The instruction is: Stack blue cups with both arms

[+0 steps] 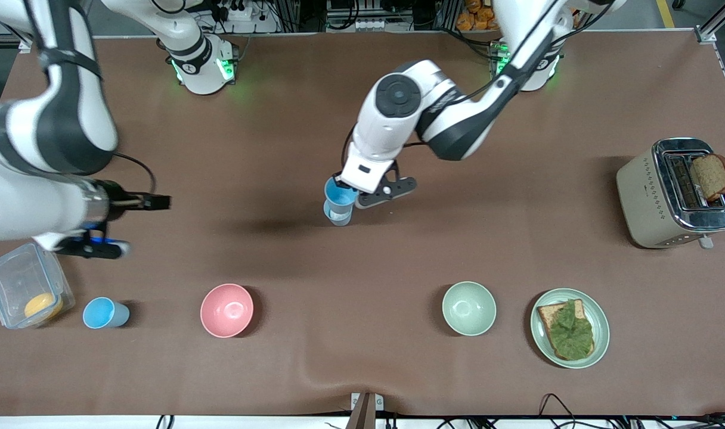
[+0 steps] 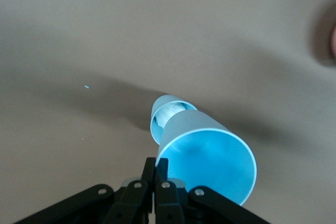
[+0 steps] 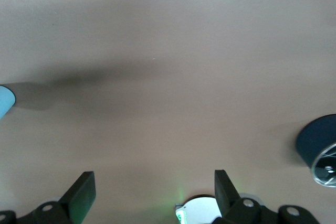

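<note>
The left gripper should stay closed on the upper blue cup until the cup is lower, because most of the upper cup is still above the lower cup's rim.
My left gripper [image 1: 338,180] is shut on the rim of a blue cup [image 1: 341,193] over the middle of the table. In the left wrist view the fingers [image 2: 149,169] pinch that cup's wall [image 2: 205,161]. Its narrow base sits at the mouth of a second blue cup [image 1: 338,217], which stands on the table and also shows in the left wrist view [image 2: 167,115]. I cannot tell how deep it is in. A third blue cup [image 1: 105,313] stands upright toward the right arm's end. My right gripper [image 1: 158,202] is open and empty above bare table [image 3: 155,179].
A pink bowl [image 1: 226,310] and a pale green bowl [image 1: 468,308] stand near the front edge. A plate with bread and lettuce [image 1: 601,333] lies beside the green bowl. A toaster [image 1: 666,196] stands at the left arm's end. A clear lidded box [image 1: 16,280] sits next to the third cup.
</note>
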Tool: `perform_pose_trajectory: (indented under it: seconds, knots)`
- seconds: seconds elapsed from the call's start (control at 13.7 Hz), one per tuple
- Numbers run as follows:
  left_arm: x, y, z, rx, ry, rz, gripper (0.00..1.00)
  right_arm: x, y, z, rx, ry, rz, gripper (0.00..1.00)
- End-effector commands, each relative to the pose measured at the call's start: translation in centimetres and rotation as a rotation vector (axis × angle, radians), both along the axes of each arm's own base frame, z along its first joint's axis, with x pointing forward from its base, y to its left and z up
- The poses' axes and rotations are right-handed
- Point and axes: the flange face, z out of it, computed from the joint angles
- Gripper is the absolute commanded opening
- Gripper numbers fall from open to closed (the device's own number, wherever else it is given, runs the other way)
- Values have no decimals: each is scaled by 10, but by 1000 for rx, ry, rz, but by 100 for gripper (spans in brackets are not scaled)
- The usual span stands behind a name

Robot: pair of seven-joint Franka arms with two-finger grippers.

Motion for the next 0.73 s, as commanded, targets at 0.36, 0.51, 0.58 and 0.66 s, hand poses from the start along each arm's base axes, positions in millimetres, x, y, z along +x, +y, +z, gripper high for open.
perform_pose_trajectory:
  seconds: [0.36,0.51,0.58,0.66]
  knots:
    - [-11,-24,-53,80,-17,-9,0,-62,-72,111,-20,-207,-79,100]
    - [-8,-25,-61,64,-22,-3,0,-58,-76,112,-16,-238,-82,100]
    - [-8,-27,-65,59,-23,-2,0,-57,-78,112,-17,-252,-85,100]
    - [-8,-27,-66,56,-23,1,0,-58,-78,110,-17,-258,-86,100]
